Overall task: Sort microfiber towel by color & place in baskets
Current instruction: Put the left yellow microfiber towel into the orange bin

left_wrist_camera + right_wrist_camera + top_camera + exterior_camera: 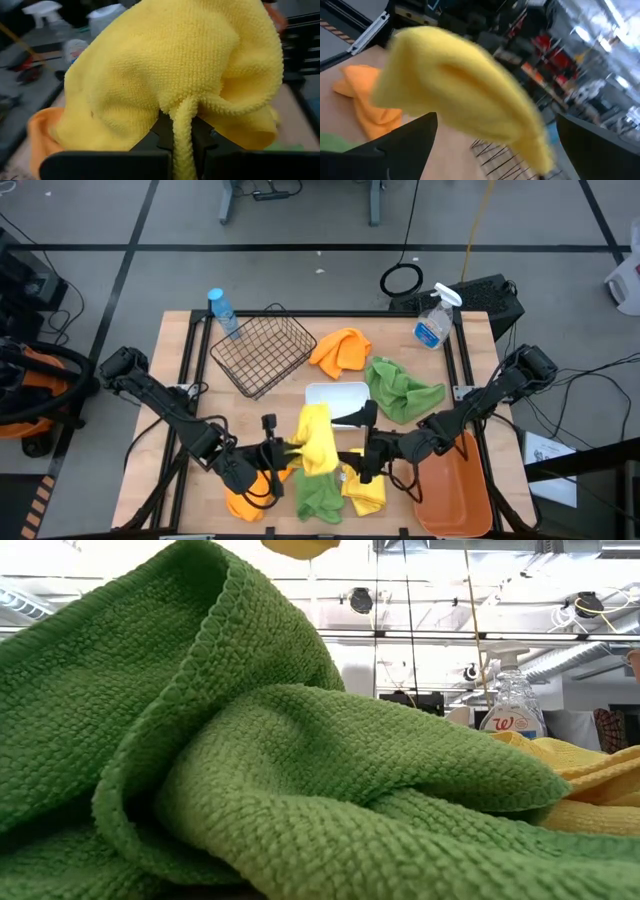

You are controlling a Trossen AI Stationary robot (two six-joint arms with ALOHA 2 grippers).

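I should grab the yellow towel by its loose end [326, 446] with my right gripper next. Then I can sort the towel into the orange tub [450, 495].
My left gripper [285, 448] is shut on a yellow towel [316, 438], which is raised above the table's near middle. My right gripper [358, 442] is open just right of that towel, its fingers [405, 145] spread wide and touching nothing. A green towel [320, 496] lies under the raised towel and fills the low view [250, 770]. A second yellow towel [366, 492] lies beside the green one. One orange towel [243, 502] lies near-left and another [340, 350] lies far of the white tray [335, 393]. A second green towel [402, 390] lies on the table just right of the tray. My left gripper pinches a bunched fold of the yellow towel [183, 115] between its two fingers [162, 135], coming level from the table's left. The rest of the cloth billows out beyond the fingertips. Its lower end [300, 545] hangs clear above the green towel.
The black wire basket [265, 352] stands far-left with a blue-capped bottle [222, 310] beside it. The clear spray bottle [435, 320] stands far-right. The orange tub [455, 490] sits at the near-right corner, under the right arm.
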